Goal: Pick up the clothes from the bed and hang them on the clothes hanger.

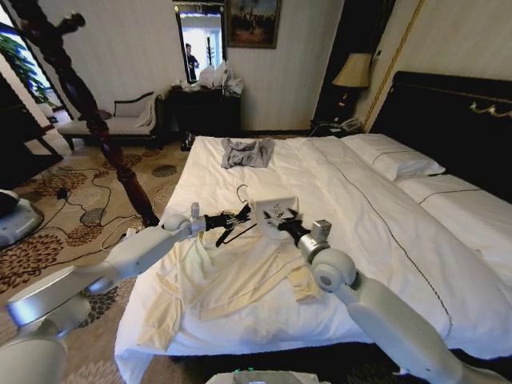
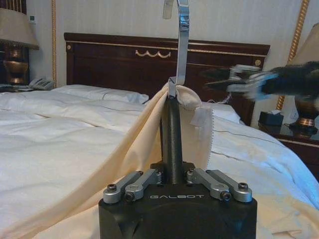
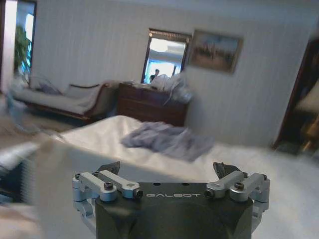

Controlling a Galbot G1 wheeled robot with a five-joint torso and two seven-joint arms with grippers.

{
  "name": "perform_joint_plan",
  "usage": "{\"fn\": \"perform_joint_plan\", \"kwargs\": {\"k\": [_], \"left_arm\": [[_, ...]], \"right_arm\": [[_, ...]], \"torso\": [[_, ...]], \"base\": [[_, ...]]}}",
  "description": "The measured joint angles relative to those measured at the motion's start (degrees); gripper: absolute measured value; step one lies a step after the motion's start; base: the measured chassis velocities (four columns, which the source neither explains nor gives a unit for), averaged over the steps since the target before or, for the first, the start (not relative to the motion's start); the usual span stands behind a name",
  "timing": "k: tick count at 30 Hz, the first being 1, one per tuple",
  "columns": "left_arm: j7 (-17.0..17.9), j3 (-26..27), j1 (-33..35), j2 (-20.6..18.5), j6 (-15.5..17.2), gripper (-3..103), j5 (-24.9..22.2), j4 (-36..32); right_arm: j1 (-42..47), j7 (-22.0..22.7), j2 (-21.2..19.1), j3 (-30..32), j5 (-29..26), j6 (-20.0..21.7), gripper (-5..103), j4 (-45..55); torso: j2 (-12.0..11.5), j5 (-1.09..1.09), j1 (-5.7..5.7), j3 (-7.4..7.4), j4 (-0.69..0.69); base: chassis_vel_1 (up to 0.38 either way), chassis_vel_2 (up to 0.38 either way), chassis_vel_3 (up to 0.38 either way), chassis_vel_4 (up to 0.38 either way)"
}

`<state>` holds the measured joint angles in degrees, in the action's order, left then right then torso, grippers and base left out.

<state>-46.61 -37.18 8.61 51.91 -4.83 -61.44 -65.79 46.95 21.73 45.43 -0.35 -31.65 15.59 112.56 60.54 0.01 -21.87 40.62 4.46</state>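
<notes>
Next, my right gripper grabs the cream clothes by the lifted collar edge to hang them, since they lie slack with their sleeves spread on the bed.
The cream long-sleeved clothes lie spread over the near left part of the bed, with the collar end lifted. My left gripper is shut on an arm of the black clothes hanger. In the left wrist view the cream fabric drapes over the hanger just below its silver hook. My right gripper hovers close beside the hanger, against pale lifted fabric. In the right wrist view its fingers stand wide apart with nothing between them.
A small grey-blue garment lies near the bed's far edge. A tall dark coat stand rises on the left beside the bed, with cables on the carpet. Pillows and the dark headboard are to the right.
</notes>
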Motion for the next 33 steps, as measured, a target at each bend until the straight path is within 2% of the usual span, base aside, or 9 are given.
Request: {"fn": "perform_joint_plan", "kwargs": {"k": [5, 6, 8, 10, 22, 28, 29, 30, 33], "left_arm": [[0.4, 0.0, 0.0, -0.5, 0.3, 16, 0.0, -1.2], [0.4, 0.0, 0.0, -0.5, 0.3, 16, 0.0, -1.2], [0.7, -0.8, -0.2, -0.7, 0.5, 16, -0.1, -1.9], [0.7, -1.2, -0.3, -0.7, 0.6, 16, -0.1, -2.2], [0.5, -3.1, -1.3, -0.5, 1.1, 16, -0.3, -3.4], [0.5, -3.5, -0.9, -1.4, 1.3, 16, -0.6, -5.5], [0.5, -3.5, -0.8, -1.5, 1.4, 16, -0.7, -6.0], [0.5, -3.5, -0.8, -1.5, 1.4, 16, -0.7, -6.0], [0.5, -3.8, -0.8, -1.9, 1.7, 16, -1.0, -7.0]], "right_arm": [[-2.5, -5.2, -0.4, -2.1, 14.4, -3.6, 100, -6.7], [-2.5, -5.2, -0.4, -2.1, 14.4, -3.6, 100, -6.7], [-1.9, -8.1, -0.7, -3.0, 24.1, -5.7, 100, -8.7], [-1.5, -9.1, -0.9, -3.5, 27.0, -6.3, 100, -9.3], [-3.9, -10.1, 0.3, -5.6, 33.3, -6.9, 100, -12.5], [-3.3, -10.2, 0.6, -6.3, 33.6, -7.0, 101, -13.8], [-3.3, -10.2, 0.6, -6.3, 33.5, -7.0, 96, -13.9], [-3.3, -10.2, 0.6, -6.3, 33.5, -7.0, 96, -13.9], [-3.3, -10.2, 0.6, -6.3, 33.5, -7.1, 80, -14.2]], "torso": [[0.0, 0.00, -0.01, 0.01, -0.01], [0.0, 0.00, -0.01, 0.01, -0.01], [0.0, 0.00, -0.01, 0.01, 0.00], [0.0, -0.01, -0.01, 0.01, 0.00], [0.0, -0.02, -0.01, 0.01, -0.02], [0.0, 0.00, -0.01, 0.01, 0.00], [0.0, -0.01, -0.01, 0.01, -0.01], [0.0, -0.01, -0.01, 0.01, -0.01], [0.0, 0.00, -0.01, 0.00, 0.00]], "base": [[0.000, 0.000, 0.000, 0.000], [0.000, 0.000, 0.000, 0.000], [0.000, 0.000, 0.000, 0.000], [0.000, 0.000, 0.000, 0.000], [0.000, 0.000, 0.000, 0.000], [0.000, 0.000, 0.000, 0.000], [0.000, 0.000, 0.000, 0.000], [0.000, 0.000, 0.000, 0.000], [0.000, 0.000, 0.000, 0.000]]}}
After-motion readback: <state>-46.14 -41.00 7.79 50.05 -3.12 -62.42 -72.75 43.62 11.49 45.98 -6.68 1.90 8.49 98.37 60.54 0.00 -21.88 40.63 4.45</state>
